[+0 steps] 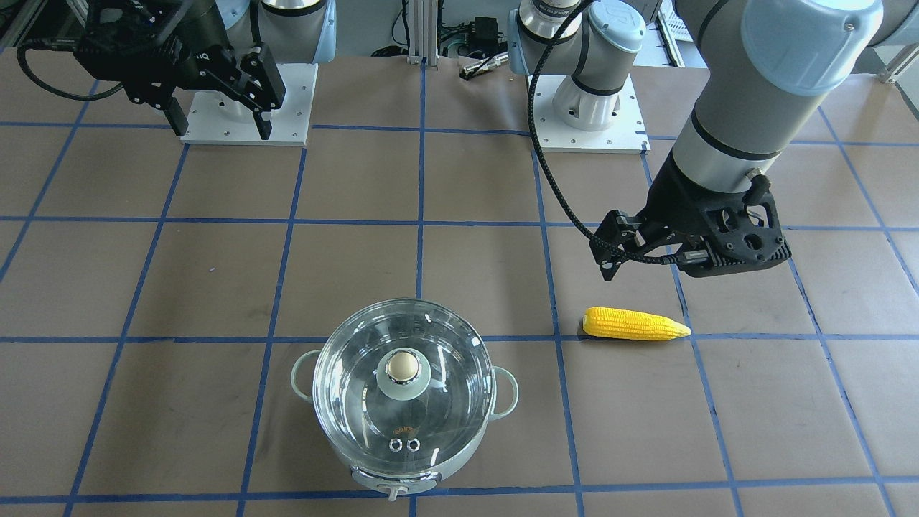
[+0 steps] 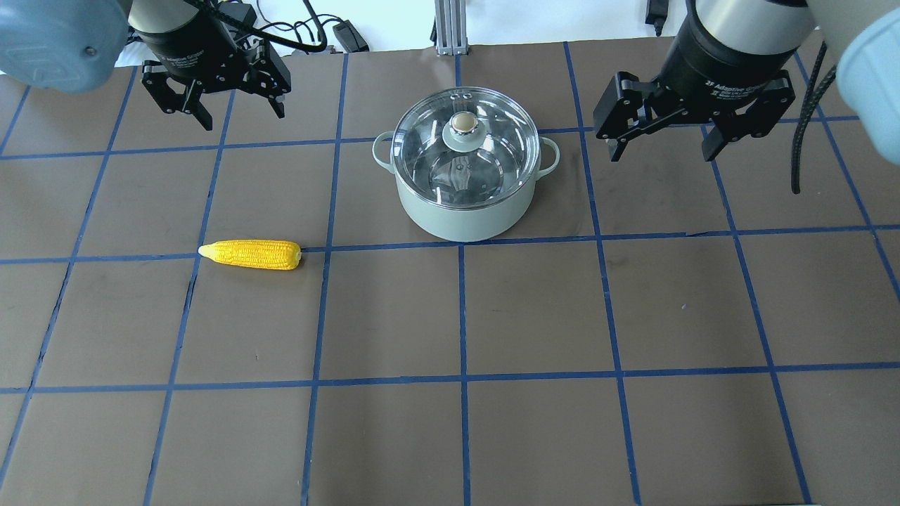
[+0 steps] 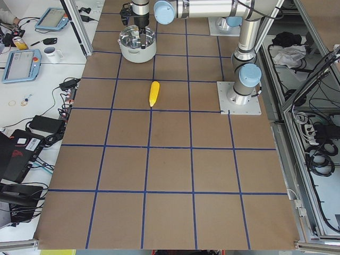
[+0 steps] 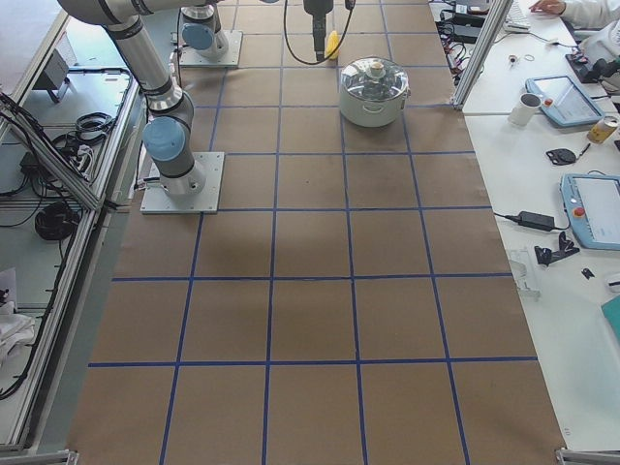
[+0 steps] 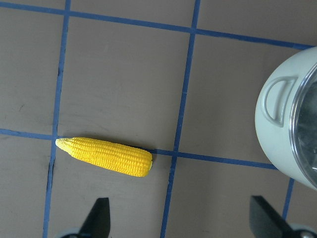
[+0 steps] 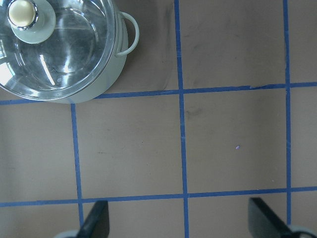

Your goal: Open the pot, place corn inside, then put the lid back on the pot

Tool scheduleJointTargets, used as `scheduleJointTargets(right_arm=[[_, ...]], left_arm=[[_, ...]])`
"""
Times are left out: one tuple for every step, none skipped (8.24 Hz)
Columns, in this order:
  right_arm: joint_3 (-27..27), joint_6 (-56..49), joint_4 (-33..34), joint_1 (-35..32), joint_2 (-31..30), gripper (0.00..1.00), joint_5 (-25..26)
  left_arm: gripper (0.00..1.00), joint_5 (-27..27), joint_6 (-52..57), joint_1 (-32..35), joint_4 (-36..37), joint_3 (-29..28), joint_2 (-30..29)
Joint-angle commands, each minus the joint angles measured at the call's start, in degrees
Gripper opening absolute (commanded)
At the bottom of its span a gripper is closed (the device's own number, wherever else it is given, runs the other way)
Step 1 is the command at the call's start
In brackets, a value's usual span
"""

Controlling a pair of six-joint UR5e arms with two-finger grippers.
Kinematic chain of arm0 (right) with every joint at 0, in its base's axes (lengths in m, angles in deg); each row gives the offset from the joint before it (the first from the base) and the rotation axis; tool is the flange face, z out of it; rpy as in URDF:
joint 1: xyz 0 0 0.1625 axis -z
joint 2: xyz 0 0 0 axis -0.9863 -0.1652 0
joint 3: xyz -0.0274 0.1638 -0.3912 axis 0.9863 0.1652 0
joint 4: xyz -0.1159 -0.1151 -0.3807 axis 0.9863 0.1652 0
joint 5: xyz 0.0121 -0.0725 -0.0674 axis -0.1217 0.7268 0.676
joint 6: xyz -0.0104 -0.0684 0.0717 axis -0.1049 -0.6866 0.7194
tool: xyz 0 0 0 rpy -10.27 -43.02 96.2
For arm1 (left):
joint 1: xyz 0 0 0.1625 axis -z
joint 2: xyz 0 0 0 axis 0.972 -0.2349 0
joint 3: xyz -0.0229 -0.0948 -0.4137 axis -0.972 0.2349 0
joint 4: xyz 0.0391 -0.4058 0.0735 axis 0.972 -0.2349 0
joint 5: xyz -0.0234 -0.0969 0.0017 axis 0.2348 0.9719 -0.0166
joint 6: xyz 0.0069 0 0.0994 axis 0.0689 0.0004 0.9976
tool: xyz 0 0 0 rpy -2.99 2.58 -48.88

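The right gripper grabs the lid's beige knob (image 1: 402,366) next, to open the pot (image 1: 405,465) for the corn.
The pale mint-green pot (image 2: 464,211) stands mid-table with the clear glass lid (image 2: 485,151) shut on it, its beige knob (image 2: 463,124) up. The pot also shows in the front view (image 1: 506,391) with its lid (image 1: 431,359). The yellow corn (image 2: 251,254) lies flat on the table to the pot's left, apart from it, and shows in the front view (image 1: 635,324) and the left wrist view (image 5: 105,156). My left gripper (image 2: 242,116) is open and empty, raised above the table near the corn. My right gripper (image 2: 664,151) is open and empty, raised to the pot's right.
The brown table top (image 2: 457,316) carries a grid of blue tape lines. The arm bases (image 1: 589,108) stand on white plates at the robot's side. Desks with tablets and cables (image 3: 32,58) run along the table's edge opposite the arm bases.
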Motion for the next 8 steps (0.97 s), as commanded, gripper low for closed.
scheduleJointTargets(right_arm=[[1.0,0.4,0.3,0.2,1.4,1.00,-0.2],[3.6,1.2,0.4,0.1,4.3,1.00,-0.2],[8.4,5.1,0.3,-0.2,8.8,1.00,-0.2],[12.5,6.9,0.7,-1.1,13.5,1.00,-1.2],[13.4,10.0,5.3,-3.6,17.6,1.00,-2.8],[13.8,14.0,11.0,-7.2,21.6,1.00,-2.6],[13.9,17.3,15.5,-9.8,24.9,1.00,-2.3],[13.9,20.6,18.7,-12.4,27.7,1.00,-2.2]], left_arm=[[1.00,5.0,-7.7,-0.5,1.2,0.7,0.1],[1.00,4.4,-16.0,-0.5,2.1,0.8,0.5],[1.00,4.4,-20.5,-0.5,2.1,1.0,0.4],[1.00,4.4,-26.0,-0.5,2.1,2.6,0.9],[1.00,4.1,-35.6,-0.5,2.1,4.9,1.9],[1.00,3.7,-42.7,-1.2,2.1,7.4,2.3],[1.00,3.7,-47.2,-1.8,2.1,9.3,2.4],[1.00,3.7,-54.0,-2.9,2.4,10.3,1.7]])
